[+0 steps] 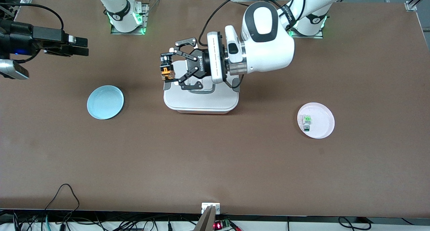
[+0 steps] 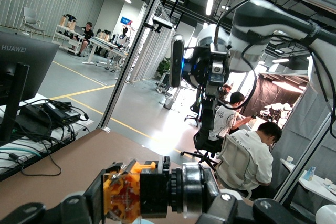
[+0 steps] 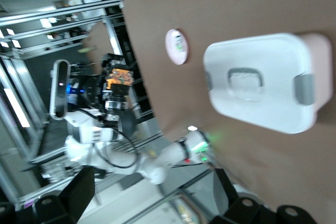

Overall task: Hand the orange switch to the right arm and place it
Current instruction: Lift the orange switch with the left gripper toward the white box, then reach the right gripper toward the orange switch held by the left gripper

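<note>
I should next grab the switch by its black housing (image 1: 166, 60) with my right gripper. Then the switch's orange side (image 1: 167, 73) stays free during the transfer.
The orange switch (image 1: 166, 73), a small black block with orange parts, hangs in the air with my left gripper (image 1: 167, 69) shut on it. It is over the corner of the white lidded box (image 1: 201, 98) toward the right arm's end. In the left wrist view the orange switch (image 2: 123, 192) sits clamped in my left gripper (image 2: 157, 196). My right gripper (image 1: 82, 46) hovers open and holds nothing over the table at the right arm's end, pointing toward the switch. The right wrist view shows my right gripper (image 3: 157, 195) with its fingers (image 3: 79, 192) wide apart, and the orange switch (image 3: 117, 76) far off.
A pale blue plate (image 1: 105, 102) lies toward the right arm's end. A pink plate (image 1: 323, 123) toward the left arm's end holds a small white-and-green component (image 1: 306, 120). The white box stands mid-table, under the left gripper.
</note>
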Motion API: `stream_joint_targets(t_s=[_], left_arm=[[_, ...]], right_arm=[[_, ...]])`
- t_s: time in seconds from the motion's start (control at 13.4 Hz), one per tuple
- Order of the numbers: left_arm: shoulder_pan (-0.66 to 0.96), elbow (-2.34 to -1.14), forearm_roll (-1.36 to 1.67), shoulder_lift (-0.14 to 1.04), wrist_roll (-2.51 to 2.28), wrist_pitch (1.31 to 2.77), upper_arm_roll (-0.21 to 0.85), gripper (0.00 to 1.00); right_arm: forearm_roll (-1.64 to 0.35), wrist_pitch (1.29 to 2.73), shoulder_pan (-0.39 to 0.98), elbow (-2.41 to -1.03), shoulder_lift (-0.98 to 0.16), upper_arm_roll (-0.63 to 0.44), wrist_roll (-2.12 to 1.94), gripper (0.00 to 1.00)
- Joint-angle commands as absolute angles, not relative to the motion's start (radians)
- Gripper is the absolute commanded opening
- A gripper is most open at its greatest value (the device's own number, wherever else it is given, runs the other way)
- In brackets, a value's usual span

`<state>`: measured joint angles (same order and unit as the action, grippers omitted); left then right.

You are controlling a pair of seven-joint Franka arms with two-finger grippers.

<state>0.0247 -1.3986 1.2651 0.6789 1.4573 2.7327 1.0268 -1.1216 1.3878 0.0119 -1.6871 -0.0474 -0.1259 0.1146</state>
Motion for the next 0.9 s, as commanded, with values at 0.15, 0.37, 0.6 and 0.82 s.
stream_joint_targets(t_s=[0.15, 0.37, 0.6, 0.82], left_arm=[[0.126, -1.282, 1.298, 0.718, 1.493, 2.743, 0.973, 0.0], [0.136, -1.281, 1.298, 0.716, 1.493, 2.744, 0.973, 0.0], [0.15, -1.282, 1.298, 0.718, 1.493, 2.746, 0.971, 0.0], [0.161, -1.282, 1.328, 0.718, 1.493, 2.746, 0.971, 0.0]], right_arm=[[-1.385, 1.396, 0.008, -1.911, -0.032, -0.124, 0.146, 1.0], [-1.478, 1.448, 0.015, -2.005, -0.034, -0.079, 0.133, 1.0], [-1.577, 1.563, 0.015, -2.022, -0.041, 0.027, 0.147, 1.0], [-1.647, 1.624, 0.015, -2.02, -0.046, 0.089, 0.19, 1.0]])
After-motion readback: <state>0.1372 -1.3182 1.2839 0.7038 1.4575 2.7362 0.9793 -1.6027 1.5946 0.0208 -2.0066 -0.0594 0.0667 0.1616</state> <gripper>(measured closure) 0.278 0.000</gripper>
